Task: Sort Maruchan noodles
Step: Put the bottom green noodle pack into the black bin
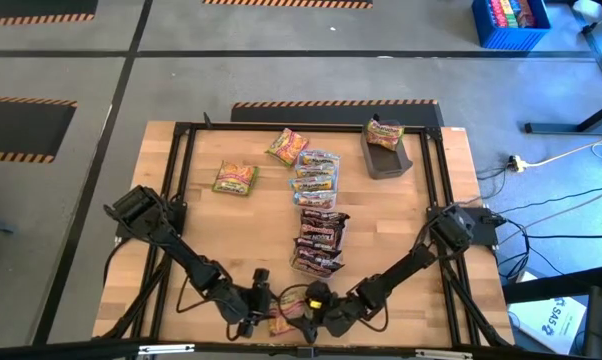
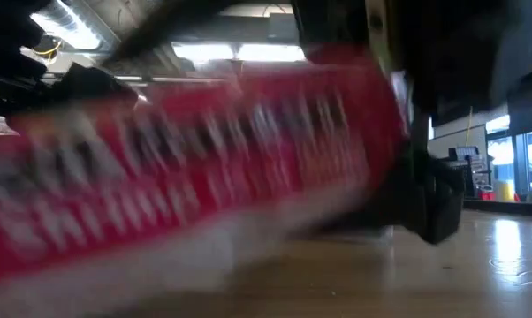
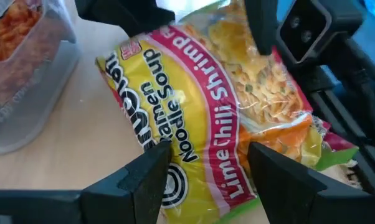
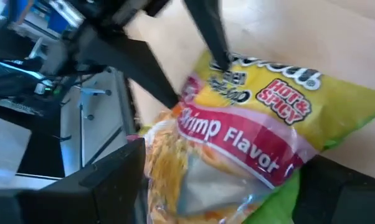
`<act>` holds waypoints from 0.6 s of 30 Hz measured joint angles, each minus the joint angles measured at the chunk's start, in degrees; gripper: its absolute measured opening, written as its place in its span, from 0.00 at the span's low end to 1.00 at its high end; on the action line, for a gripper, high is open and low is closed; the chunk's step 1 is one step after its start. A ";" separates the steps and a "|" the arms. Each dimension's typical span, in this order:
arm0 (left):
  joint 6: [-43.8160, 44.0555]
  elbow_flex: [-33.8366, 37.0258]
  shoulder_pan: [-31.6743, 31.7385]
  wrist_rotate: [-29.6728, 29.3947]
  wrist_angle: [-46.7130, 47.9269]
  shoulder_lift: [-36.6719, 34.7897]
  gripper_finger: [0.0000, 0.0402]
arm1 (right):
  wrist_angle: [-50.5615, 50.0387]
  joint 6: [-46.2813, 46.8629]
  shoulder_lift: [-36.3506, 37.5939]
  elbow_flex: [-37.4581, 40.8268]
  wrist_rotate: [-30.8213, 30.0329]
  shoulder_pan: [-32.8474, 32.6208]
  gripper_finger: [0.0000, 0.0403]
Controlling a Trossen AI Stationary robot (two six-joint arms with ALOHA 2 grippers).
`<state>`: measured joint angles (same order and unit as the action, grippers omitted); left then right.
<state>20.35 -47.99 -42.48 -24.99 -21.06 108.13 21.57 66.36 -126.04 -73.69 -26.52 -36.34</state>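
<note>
My fingers are around the green end of the shrimp packet in the right wrist view, so I will close my right gripper now, and it would hold the packet.
One yellow-green-red noodle packet, printed Lime Chili Shrimp, hangs between both grippers at the table's near edge. It fills the low view, tilted and above the wood. My left gripper is closed on one end. My right gripper stands open around the other end. Other packets lie flat farther back. Two yellow ones are at the far left. A pale blue-orange stack and a maroon stack run down the middle. One packet rests in the dark tray. My left gripper holds the packet by its near end, which sits between the two fingers. They come slanting down from the table's left. The packet reaches away from them, tilted, with its printed face up. My right gripper has its fingers on either side of the opposite end; I cannot tell whether they touch it.
A clear plastic tub holding something reddish stands close beside the packet on the wood. The black frame rails run along the table's sides. Bare wood lies between the near edge and the maroon stack.
</note>
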 joint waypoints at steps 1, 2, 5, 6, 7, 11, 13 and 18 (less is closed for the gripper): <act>-0.02 -0.01 -0.02 0.05 -0.51 -0.03 0.54 | -0.06 -0.25 0.07 -0.39 0.06 -0.01 0.78; -0.02 -0.12 -0.02 0.07 -0.67 -0.03 0.54 | -0.61 -0.31 0.14 -0.55 0.06 0.06 0.78; -0.90 -0.85 0.11 0.06 -0.63 0.12 0.54 | -2.90 0.10 0.16 -0.58 -0.02 0.44 0.78; -1.25 -1.09 0.13 0.07 -0.56 0.14 0.54 | -3.28 0.50 0.16 -0.66 -0.10 0.50 0.78; -1.41 -1.27 0.12 0.16 -0.60 0.14 0.54 | -3.36 0.58 0.20 -0.70 -0.42 0.53 0.77; -1.28 -1.55 0.11 0.28 -0.87 0.14 0.54 | -3.79 -0.72 0.33 -0.79 -0.29 0.47 0.69; -0.36 -1.57 0.11 0.71 -0.98 0.11 0.54 | -3.92 -1.51 0.33 -0.81 0.15 0.47 0.61; 3.15 -1.68 0.11 4.88 1.43 -3.07 0.54 | -3.73 -3.89 0.77 -1.01 1.02 0.15 0.39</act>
<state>23.51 -49.67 -42.37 -20.10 -19.64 105.05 17.84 62.47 -125.28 -74.70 -25.50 -36.19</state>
